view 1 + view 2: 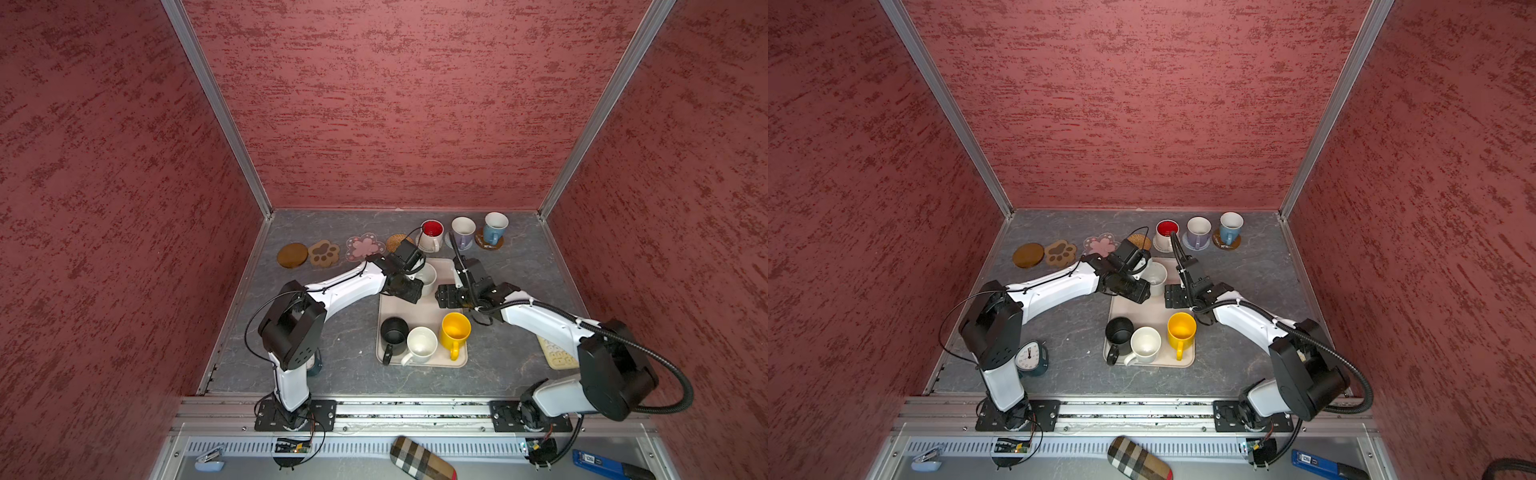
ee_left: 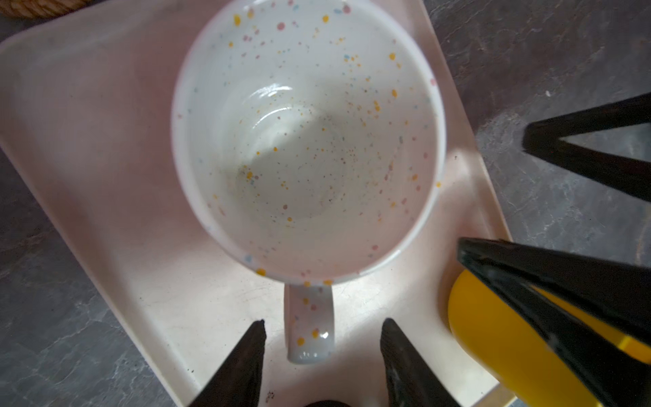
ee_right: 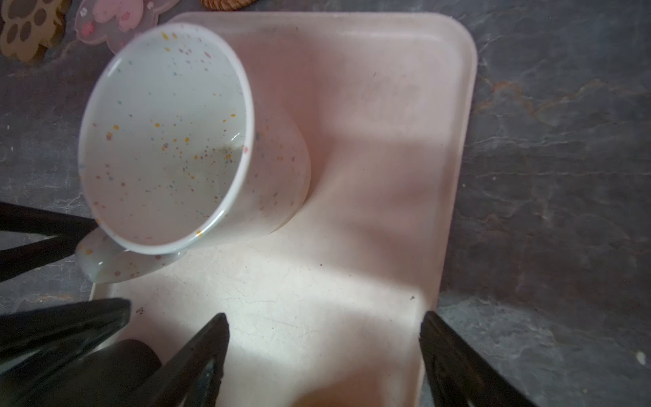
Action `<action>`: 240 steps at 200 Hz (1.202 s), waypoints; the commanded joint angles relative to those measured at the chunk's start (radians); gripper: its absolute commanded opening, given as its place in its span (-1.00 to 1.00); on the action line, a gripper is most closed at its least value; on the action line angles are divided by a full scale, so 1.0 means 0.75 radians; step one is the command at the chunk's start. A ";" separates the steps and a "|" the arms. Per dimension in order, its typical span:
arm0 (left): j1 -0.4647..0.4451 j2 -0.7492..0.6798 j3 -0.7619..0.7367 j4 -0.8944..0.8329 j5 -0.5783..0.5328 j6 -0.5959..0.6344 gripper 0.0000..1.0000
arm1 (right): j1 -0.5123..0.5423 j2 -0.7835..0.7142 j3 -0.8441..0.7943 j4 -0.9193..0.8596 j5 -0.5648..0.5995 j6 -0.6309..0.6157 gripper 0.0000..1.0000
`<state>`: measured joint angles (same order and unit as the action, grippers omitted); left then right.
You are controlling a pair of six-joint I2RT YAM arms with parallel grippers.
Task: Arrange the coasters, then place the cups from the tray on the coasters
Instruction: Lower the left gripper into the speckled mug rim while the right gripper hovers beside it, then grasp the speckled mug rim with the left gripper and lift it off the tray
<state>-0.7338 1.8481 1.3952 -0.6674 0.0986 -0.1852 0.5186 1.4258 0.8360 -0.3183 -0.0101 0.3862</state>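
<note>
My left fingers must go about 3 cm down and about 2 cm outward, farther than the outer part of the handle (image 2: 310,327), before closing on it.
A white speckled cup (image 2: 306,141) stands at the far end of the beige tray (image 1: 415,309). My left gripper (image 2: 324,321) is open, one finger on each side of the cup's handle (image 2: 310,327), with gaps showing. My right gripper (image 3: 324,315) hangs open over bare tray (image 3: 370,105), empty. Black (image 1: 393,330), white (image 1: 421,343) and yellow (image 1: 455,330) cups stand at the tray's near end. Behind it, red-inside (image 1: 432,232), lavender (image 1: 462,230) and light blue (image 1: 494,227) cups sit on coasters. The brown disc (image 1: 292,255), paw (image 1: 324,252), pink flower (image 1: 365,246) and rattan (image 1: 397,242) coasters are bare.
A cream calculator (image 1: 557,353) lies partly under the right arm. A small clock (image 1: 1030,356) stands by the left arm's base. A plaid case (image 1: 422,457) and a blue tool (image 1: 598,461) lie on the front ledge. Red walls enclose three sides.
</note>
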 commanded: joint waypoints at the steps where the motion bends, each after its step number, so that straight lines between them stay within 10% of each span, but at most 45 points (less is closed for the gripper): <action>1: -0.001 0.048 0.059 -0.036 -0.046 0.014 0.07 | -0.024 -0.043 -0.024 0.046 0.018 0.015 0.72; 183: -0.044 0.217 0.267 -0.157 -0.305 0.036 -1.00 | -0.115 -0.101 -0.085 0.119 -0.064 0.007 0.72; 240: -0.037 0.120 0.315 -0.178 -0.389 0.064 -1.00 | -0.125 -0.188 -0.113 0.231 -0.123 0.032 0.93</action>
<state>-0.7658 2.0098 1.5734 -0.7998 -0.1337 -0.1593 0.4335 1.3392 0.7635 -0.2264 -0.0792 0.3946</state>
